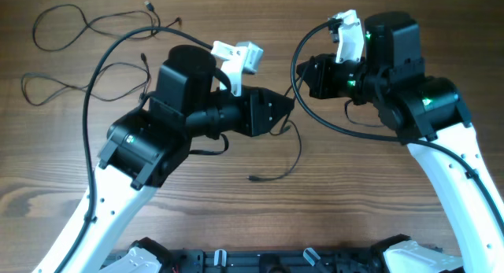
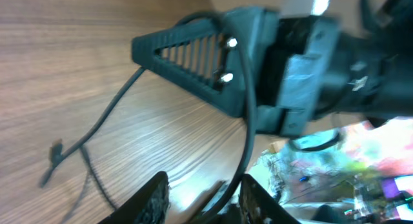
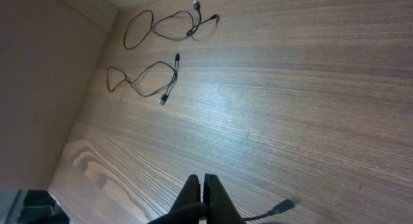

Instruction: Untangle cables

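Note:
My left gripper should next grab the thin dark cable along its length beside the right gripper, so its plug trails freely.
One thin dark cable [image 1: 300, 155] hangs from between the two grippers and curls down onto the table, ending in a plug [image 1: 252, 178]. My right gripper [image 1: 302, 88] [image 3: 202, 179] is shut on this cable; its plug end [image 3: 282, 205] lies on the table well below the fingers. In the left wrist view the same cable [image 2: 103, 121] runs from the right gripper's ribbed finger [image 2: 193, 56] down to the wood. My left gripper [image 1: 287, 108] [image 2: 203, 185] is open right beside it. Two other cables [image 1: 71, 25] [image 1: 47, 88] lie apart as loose curves at the far left.
A thick black arm wire [image 2: 248, 121] loops around the right gripper, and the held thin cable passes between my left fingers. The separate cables [image 3: 161, 24] [image 3: 142, 79] lie near the table's far edge. Bare wood [image 1: 378, 194] spreads around the hanging cable.

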Tool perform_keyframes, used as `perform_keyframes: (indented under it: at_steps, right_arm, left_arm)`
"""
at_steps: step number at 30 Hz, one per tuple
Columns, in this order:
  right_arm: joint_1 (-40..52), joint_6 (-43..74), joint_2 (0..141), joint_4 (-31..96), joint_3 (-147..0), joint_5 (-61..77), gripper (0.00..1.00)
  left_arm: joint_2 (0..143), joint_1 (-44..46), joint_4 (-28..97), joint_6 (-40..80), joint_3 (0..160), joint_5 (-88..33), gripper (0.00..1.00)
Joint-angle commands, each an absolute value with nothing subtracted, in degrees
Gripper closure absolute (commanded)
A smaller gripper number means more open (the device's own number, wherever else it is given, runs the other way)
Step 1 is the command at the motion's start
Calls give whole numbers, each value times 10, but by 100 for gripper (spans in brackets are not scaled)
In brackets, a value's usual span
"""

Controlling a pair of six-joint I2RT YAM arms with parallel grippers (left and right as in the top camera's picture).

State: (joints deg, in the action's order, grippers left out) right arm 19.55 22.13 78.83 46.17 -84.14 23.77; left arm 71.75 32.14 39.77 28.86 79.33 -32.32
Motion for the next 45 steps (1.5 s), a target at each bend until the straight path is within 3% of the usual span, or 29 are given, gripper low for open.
perform_keyframes:
  at_steps: [1,12,17,33,41,45]
  right_arm:
    - [194,231,783,459,-848,241,96]
    - [194,258,783,468,-848,214,96]
    - [194,261,783,468,-848,214,96]
    - [194,274,783,470,-848,245,96]
    - [194,272,783,470,-848,245,96]
    - [194,271,783,470,-848,244,96]
  left_arm:
    - [733,320,407,212,795,-296,60]
    - [728,320,377,197,795,-407,62]
    - [707,320,378,179,795,-407,58]
    - [747,323,401,137,795,-368,60]
    - [754,343,395,137,795,-370,72]
    - [754,343,395,137,795,-370,96]
